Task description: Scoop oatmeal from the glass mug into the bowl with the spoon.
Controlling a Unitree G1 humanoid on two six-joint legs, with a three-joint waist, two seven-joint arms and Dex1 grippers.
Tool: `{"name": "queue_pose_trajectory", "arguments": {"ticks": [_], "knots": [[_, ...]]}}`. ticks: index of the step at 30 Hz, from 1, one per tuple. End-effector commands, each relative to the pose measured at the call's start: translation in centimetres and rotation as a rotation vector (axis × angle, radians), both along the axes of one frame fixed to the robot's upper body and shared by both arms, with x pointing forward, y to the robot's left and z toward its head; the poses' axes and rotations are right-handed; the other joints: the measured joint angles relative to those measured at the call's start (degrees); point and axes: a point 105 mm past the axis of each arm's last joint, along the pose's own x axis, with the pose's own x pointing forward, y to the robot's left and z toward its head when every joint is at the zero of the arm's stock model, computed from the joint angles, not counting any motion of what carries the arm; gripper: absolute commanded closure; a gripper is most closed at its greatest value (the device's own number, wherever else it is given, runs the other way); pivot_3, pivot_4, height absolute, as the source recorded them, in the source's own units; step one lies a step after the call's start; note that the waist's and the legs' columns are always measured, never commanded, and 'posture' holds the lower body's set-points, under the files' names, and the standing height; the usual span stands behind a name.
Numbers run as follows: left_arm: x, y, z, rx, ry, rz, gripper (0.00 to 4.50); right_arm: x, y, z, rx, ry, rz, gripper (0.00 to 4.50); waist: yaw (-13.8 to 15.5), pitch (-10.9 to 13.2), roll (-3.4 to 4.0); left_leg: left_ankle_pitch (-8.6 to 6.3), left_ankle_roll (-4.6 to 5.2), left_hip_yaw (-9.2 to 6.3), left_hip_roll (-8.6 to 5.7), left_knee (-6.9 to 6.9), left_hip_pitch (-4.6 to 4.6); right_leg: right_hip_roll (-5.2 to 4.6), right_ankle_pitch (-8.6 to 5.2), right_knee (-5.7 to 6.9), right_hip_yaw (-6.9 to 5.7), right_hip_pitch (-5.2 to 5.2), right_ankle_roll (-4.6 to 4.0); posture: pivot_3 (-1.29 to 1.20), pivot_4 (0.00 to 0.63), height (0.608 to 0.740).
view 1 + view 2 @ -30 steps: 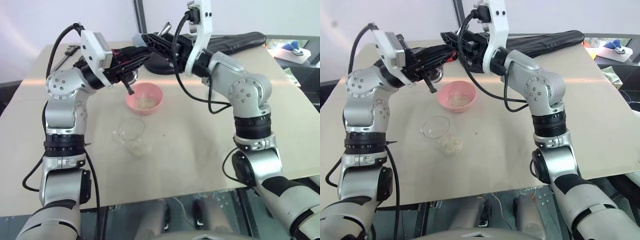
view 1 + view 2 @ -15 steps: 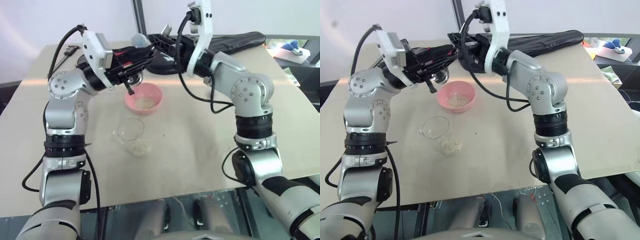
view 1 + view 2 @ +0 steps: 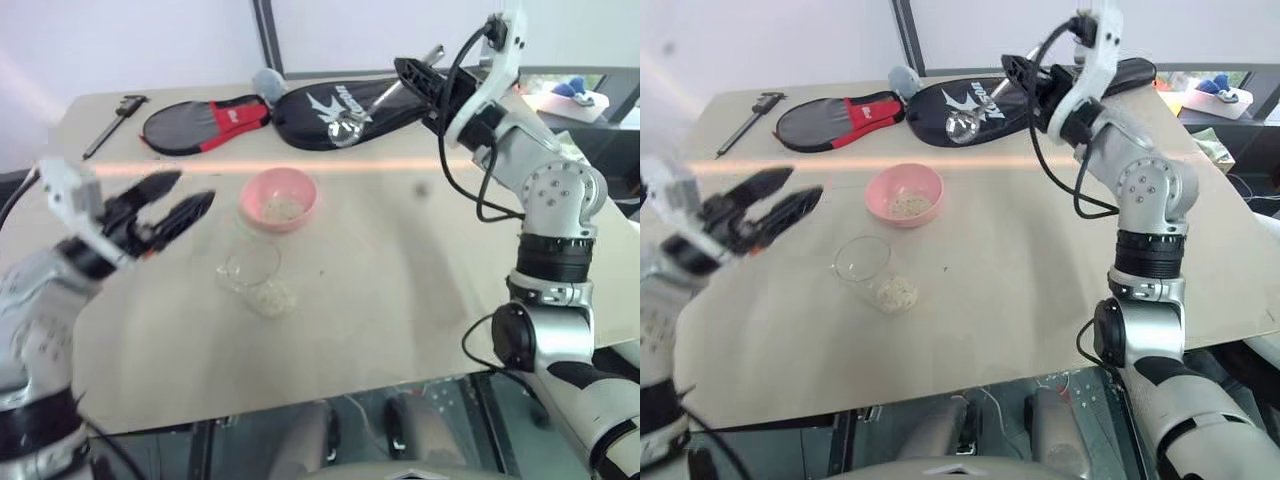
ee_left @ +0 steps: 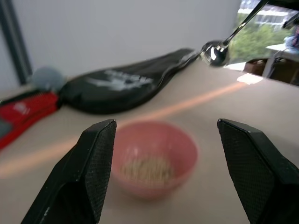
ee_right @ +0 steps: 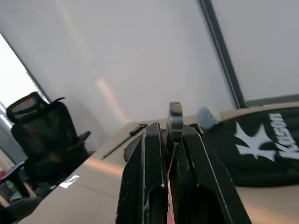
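The left gripper takes hold of the mug by its curved handle next, so that the glass mug's opening [image 3: 254, 262] stays free for the spoon.
The pink bowl [image 3: 278, 200] sits mid-table with some oatmeal [image 3: 282, 209] in it. In front of it is the glass mug [image 3: 248, 267], with oatmeal [image 3: 272, 296] in its near end; I cannot tell whether it stands upright. My right gripper [image 3: 402, 68] hangs high over the back of the table, shut on the handle of the spoon [image 3: 960, 125]. The spoon's round end points down and left, past the bowl. My left gripper [image 3: 188, 192] is open and holds nothing, left of the bowl and above the table. Its fingers [image 4: 88, 168] frame the bowl [image 4: 154, 156].
A black racket case [image 3: 345, 100] and a red-and-black case [image 3: 200, 120] lie along the table's far edge. A dark caliper [image 3: 112, 118] lies at the far left corner. A grey-blue ball [image 3: 266, 82] rests behind the cases. Another surface with small items [image 3: 575, 95] stands at the right.
The left gripper let go of the spoon, opened, and drew back left and down from above the bowl. The right gripper closed on the spoon handle and carried it to the right.
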Motion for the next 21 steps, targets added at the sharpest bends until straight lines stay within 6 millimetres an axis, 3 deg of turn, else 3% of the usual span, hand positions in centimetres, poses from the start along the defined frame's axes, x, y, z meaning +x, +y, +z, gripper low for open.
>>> {"name": "queue_pose_trajectory", "arguments": {"ticks": [1, 9, 14, 21], "knots": [[-2.1, 1.5, -1.0, 0.061, -0.021, 0.052, 0.94, -0.5, -1.0, 1.5, 0.034, -0.071, -0.028, 4.5, 0.3, 0.0, 0.01, 0.0, 0.0, 0.01, 0.0, 0.01, 0.02, 0.0, 0.0, 0.02, 0.01, 0.02, 0.0, 0.0, 0.15, 0.74], [-4.7, 0.3, -5.6, 0.108, 0.079, 0.006, 0.94, -0.5, -0.6, 1.0, 0.023, -0.079, -0.016, 4.5, 1.6, 0.0, 0.1, -0.01, 0.01, 0.08, 0.01, -0.03, 0.05, -0.04, 0.0, -0.02, 0.07, 0.06, -0.01, 0.0, 0.15, 0.74], [-4.3, 0.0, -7.2, 0.134, 0.081, 0.026, 0.94, -0.9, -0.3, 1.3, 0.018, -0.101, -0.004, 4.5, 1.6, 0.0, 0.11, -0.01, 0.01, 0.09, 0.01, -0.04, 0.05, -0.04, 0.0, -0.03, 0.07, 0.05, -0.01, 0.0, 0.15, 0.74], [-2.8, -1.7, -7.8, 0.125, 0.05, 0.023, 0.94, -1.2, -0.4, 1.4, 0.011, -0.112, -0.005, 4.5, 1.6, 0.0, 0.11, -0.01, 0.02, 0.09, 0.01, -0.04, 0.05, -0.04, 0.0, -0.02, 0.08, 0.05, -0.01, 0.0, 0.15, 0.74]]}}
